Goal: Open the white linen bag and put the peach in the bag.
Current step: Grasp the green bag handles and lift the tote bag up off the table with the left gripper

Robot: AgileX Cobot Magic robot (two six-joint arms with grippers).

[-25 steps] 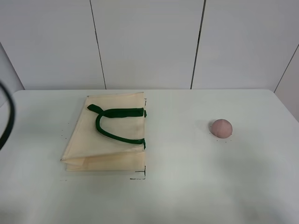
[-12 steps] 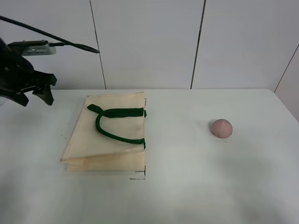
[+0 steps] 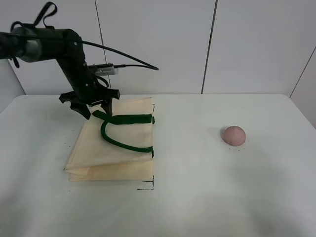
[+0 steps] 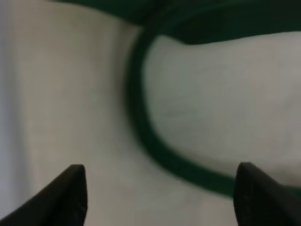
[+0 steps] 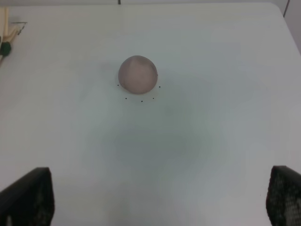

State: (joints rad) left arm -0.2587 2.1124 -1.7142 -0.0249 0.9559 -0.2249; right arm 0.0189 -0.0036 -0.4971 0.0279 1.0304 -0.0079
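My left gripper should next grab the dark green handle, looped loose on top of the linen bag (image 3: 116, 158) that lies flat.
The white linen bag (image 3: 116, 158) lies flat on the left of the table, its dark green handle (image 3: 126, 119) on top. My left gripper (image 3: 95, 109) hovers open over the bag's far left corner, by the handle's end. In the left wrist view the gripper (image 4: 160, 197) is open, with cream cloth (image 4: 216, 94) and the green handle (image 4: 141, 127) close below. The peach (image 3: 233, 135) sits alone on the right of the table. The right wrist view shows the peach (image 5: 137, 74) ahead of my open, empty right gripper (image 5: 155, 207). The right arm is out of the exterior view.
The white table (image 3: 197, 197) has small black corner marks by the bag's near right corner (image 3: 148, 186). A black cable (image 3: 128, 58) trails from the left arm. White wall panels stand behind the table. The bag's edge with a green tab (image 5: 4, 48) shows in the right wrist view.
My left arm has swung in from the far left edge to above the bag's far left corner. The bag and the peach have not moved.
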